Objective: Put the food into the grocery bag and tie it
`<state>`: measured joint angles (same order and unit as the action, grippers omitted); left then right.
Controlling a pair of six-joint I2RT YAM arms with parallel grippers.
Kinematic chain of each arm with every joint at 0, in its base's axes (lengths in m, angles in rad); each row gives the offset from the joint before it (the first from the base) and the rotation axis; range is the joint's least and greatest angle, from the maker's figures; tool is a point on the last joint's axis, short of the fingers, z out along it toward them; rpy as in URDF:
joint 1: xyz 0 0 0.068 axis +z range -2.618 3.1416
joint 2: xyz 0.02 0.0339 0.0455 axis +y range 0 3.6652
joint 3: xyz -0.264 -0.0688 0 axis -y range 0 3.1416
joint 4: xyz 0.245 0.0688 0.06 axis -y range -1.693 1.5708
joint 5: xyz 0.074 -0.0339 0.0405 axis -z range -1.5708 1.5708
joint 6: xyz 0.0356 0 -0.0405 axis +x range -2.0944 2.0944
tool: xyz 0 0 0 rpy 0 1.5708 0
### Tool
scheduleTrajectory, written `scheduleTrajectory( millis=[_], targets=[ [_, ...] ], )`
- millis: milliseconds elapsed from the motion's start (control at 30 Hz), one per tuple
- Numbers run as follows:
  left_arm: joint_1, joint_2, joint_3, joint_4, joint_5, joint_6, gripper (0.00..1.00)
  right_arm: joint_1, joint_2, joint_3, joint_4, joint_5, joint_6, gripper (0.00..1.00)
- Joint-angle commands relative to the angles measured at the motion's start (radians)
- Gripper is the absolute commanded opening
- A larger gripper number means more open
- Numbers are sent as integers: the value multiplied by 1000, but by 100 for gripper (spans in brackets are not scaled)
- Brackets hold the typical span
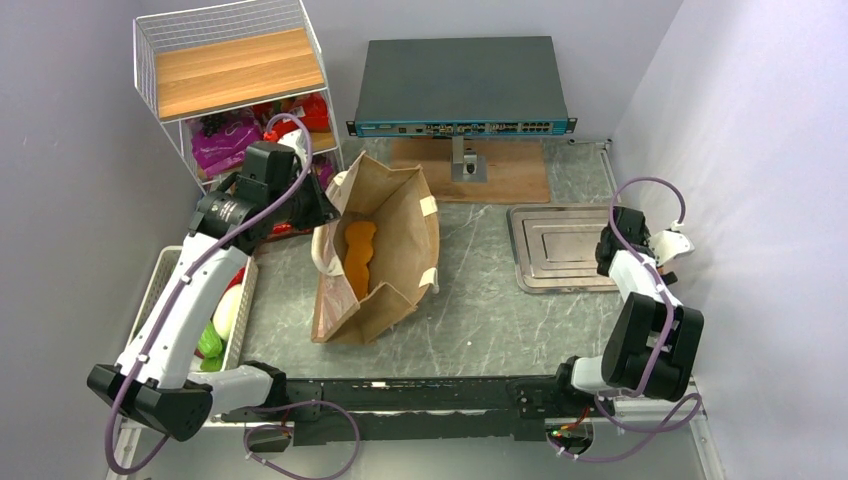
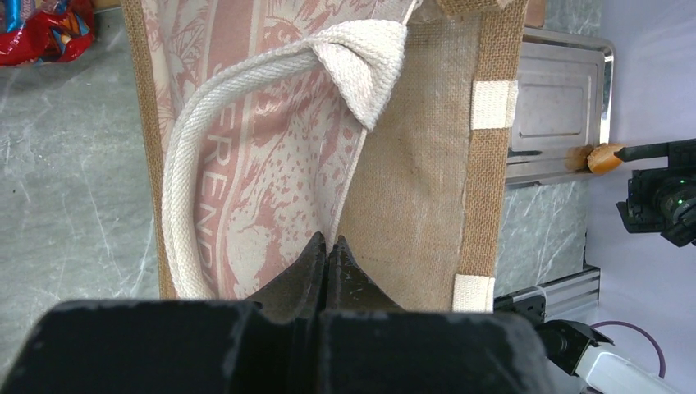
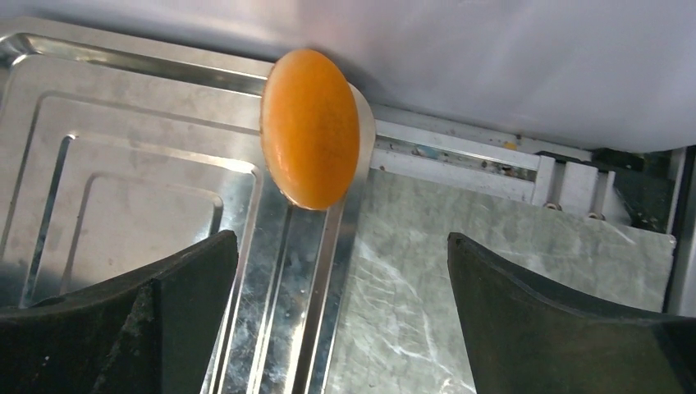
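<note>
The robot's right gripper needs to reach the orange oval piece and grab it by its end nearest the gripper's fingers, so the piece's other end stays free to enter the bag (image 1: 400, 215).
The tan grocery bag (image 1: 400, 215) stands upright mid-table, mouth open, with an orange carrot-like piece (image 1: 358, 255) inside. My left gripper (image 1: 322, 205) is shut on the bag's rim; in the left wrist view its fingertips (image 2: 322, 250) pinch the edge between the pink-printed side (image 2: 246, 123) and the plain inner wall, beside a cream handle (image 2: 185, 164). My right gripper (image 3: 343, 235) is open and empty over the tray's edge, short of an orange oval piece (image 3: 310, 127) on the tray's rim. Red packets (image 1: 305, 110) and a purple packet (image 1: 225, 140) sit on the shelf.
A white wire shelf (image 1: 235, 70) stands at the back left. A white slatted basket (image 1: 160, 290) at the left holds pale and green produce (image 1: 212, 335). A metal tray (image 1: 560, 245) lies at the right, a network switch (image 1: 460, 85) at the back. Walls are close on both sides.
</note>
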<state>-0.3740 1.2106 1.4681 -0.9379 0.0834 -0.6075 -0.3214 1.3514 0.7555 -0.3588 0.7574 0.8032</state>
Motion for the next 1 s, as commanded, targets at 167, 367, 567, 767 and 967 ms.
scheduleTrajectory(
  millis=[167,367,567,767,967],
  targets=[
    [18,-53,-3,81,19,15,0,-36,83,13,182,1,-46,98],
    [23,-69,-27,105,45,15,0,-40,129,34,190,10,-46,91],
    [26,-68,-12,79,20,28,0,-54,163,45,166,29,-19,82],
    [27,-70,-18,75,18,24,0,-65,190,47,168,22,13,73],
    [33,-75,-31,78,18,22,0,-82,253,96,119,8,40,71]
  ],
)
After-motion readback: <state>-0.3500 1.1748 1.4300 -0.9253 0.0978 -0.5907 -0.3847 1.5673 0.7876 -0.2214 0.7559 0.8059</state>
